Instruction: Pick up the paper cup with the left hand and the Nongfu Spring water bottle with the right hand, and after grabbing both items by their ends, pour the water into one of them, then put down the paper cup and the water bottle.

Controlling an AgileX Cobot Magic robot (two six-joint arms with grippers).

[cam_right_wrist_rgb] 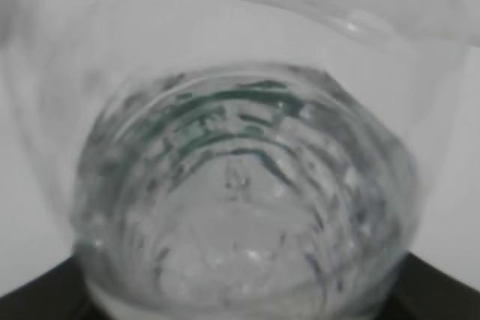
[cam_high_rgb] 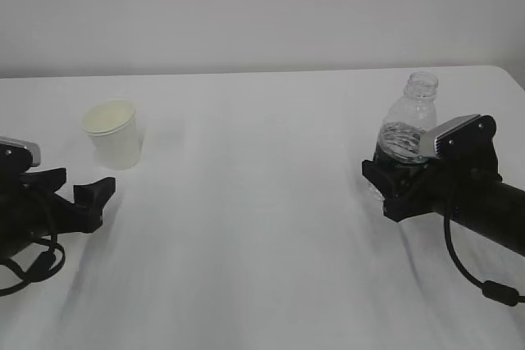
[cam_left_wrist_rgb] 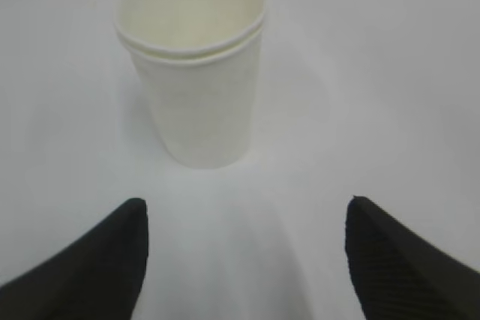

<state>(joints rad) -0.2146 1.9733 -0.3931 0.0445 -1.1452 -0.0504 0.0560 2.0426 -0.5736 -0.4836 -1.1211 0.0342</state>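
Observation:
I will next use my left gripper to grab the paper cup by its narrower lower body and pick it up, because the cup gets wide at its rim.
The white paper cup stands upright on the table at the left and looks empty. My left gripper lies low on the table just in front of it, open, with bare table between the fingertips; the cup is ahead of them, untouched. The clear, capless Nongfu Spring water bottle stands at the right, with water in its lower part. My right gripper is shut on the bottle's lower body. The ribbed bottle fills the right wrist view, with only dark finger edges at the bottom corners.
The white table runs back to a plain pale wall. Its right far corner shows near the bottle. Black cables hang from both arms, one looping under the right arm and one at the left.

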